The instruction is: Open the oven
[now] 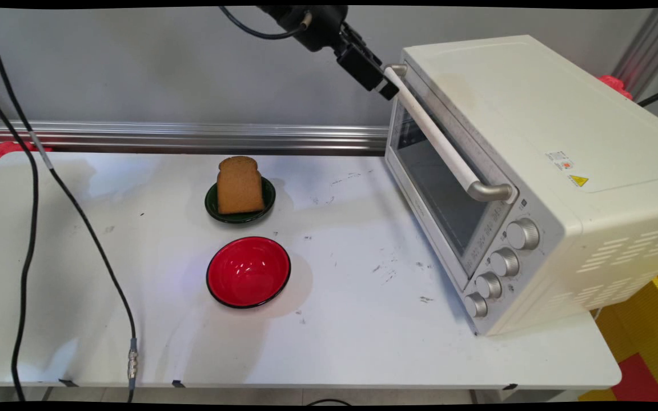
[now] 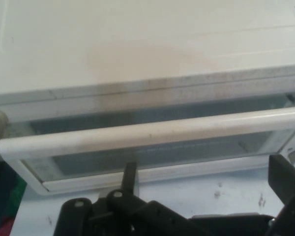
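Next, my gripper hooks the white bar of the handle [image 1: 426, 123] with its fingers to swing the oven's glass door [image 1: 437, 194] open.
My gripper [image 1: 385, 85] hangs high at the far end of the white bar handle [image 1: 449, 151] of a cream toaster oven [image 1: 534, 171], right against it. In the hand view the handle [image 2: 152, 132] runs across just beyond the two fingertips [image 2: 130, 173], which stand wide apart with nothing between them. The gripper [image 2: 206, 172] is open. The oven's glass door [image 1: 437, 194] looks shut. A brown slice of bread [image 1: 239, 185] stands on a small dark green plate [image 1: 212, 206] at mid table. A red bowl [image 1: 248, 272] sits in front of it, with nothing in it.
The oven fills the table's right side, with several silver knobs [image 1: 505, 261] down its front corner. Black cables [image 1: 32, 228] hang down the left side over the table. An aluminium rail [image 1: 192, 137] runs along the wall behind.
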### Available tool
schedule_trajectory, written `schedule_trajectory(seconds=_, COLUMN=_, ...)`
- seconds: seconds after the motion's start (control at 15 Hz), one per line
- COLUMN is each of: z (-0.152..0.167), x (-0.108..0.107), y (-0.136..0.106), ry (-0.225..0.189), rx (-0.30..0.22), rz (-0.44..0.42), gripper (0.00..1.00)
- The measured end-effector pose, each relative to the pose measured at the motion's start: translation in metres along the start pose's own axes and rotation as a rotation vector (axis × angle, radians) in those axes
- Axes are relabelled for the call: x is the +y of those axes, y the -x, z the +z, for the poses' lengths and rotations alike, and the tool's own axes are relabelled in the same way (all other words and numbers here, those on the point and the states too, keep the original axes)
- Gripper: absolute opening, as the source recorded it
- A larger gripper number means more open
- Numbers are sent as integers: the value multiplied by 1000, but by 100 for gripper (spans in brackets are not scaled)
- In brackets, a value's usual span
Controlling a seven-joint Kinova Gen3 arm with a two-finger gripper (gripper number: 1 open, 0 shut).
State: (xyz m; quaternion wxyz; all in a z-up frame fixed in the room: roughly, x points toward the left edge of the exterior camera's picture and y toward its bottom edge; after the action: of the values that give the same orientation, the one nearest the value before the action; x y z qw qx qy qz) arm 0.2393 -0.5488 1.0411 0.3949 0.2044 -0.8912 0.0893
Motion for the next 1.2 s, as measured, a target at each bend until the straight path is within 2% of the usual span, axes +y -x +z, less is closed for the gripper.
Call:
schedule_trajectory(seconds=0.07, z=1, x=-1, y=-2, ry=2, rx=1, rz=1, gripper=100)
schedule_trajectory(seconds=0.13, z=2, x=-1, y=-3, ry=4, rx=4, rz=3, gripper=0)
schedule_trajectory(seconds=1.2, z=23, x=-4, y=-7, ry=28, rx=29, rz=-5, gripper=0)
